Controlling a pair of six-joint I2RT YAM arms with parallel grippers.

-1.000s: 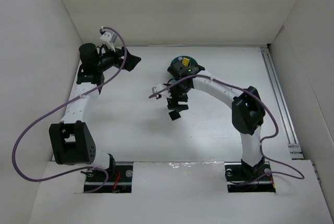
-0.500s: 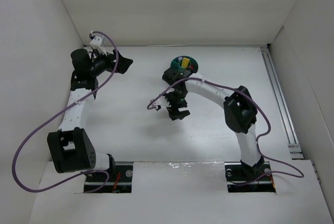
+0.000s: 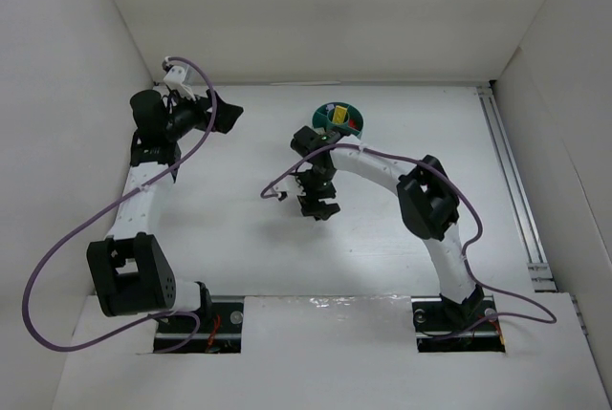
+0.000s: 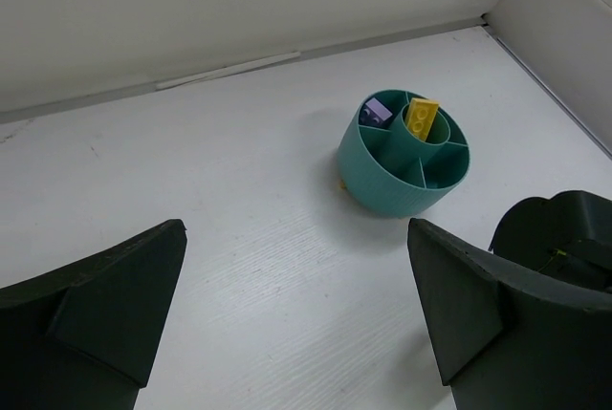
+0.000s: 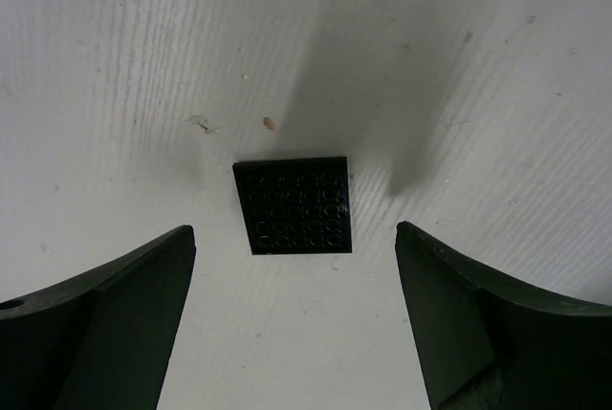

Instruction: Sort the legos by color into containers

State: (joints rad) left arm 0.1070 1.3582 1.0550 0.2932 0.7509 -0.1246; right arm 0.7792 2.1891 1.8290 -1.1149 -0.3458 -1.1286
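Observation:
My right gripper should go lower before it closes on the plate (image 5: 295, 205), because my fingers are above the plate and apart from their shadows.
The teal dish (image 3: 338, 118) stands at the back centre and holds a yellow brick (image 3: 341, 117) and a red brick (image 3: 355, 124). In the left wrist view the dish (image 4: 404, 155) shows the yellow brick (image 4: 422, 118) and a pale purple brick (image 4: 378, 112) in its compartments. A flat black studded lego plate (image 5: 295, 205) lies on the table. My right gripper (image 5: 295, 228) is open just above it, a finger on each side; in the top view this gripper (image 3: 317, 202) hides the plate. My left gripper (image 3: 222, 114) is open and empty, left of the dish.
White walls close in the table at the back and on both sides. A metal rail (image 3: 512, 181) runs along the right edge. Purple cables hang from both arms. The right arm's black wrist (image 4: 564, 238) shows at the right of the left wrist view.
My right gripper has moved a little left and toward the front, away from the dish, and its elbow has swung left. My left gripper drew back to the left, then held still.

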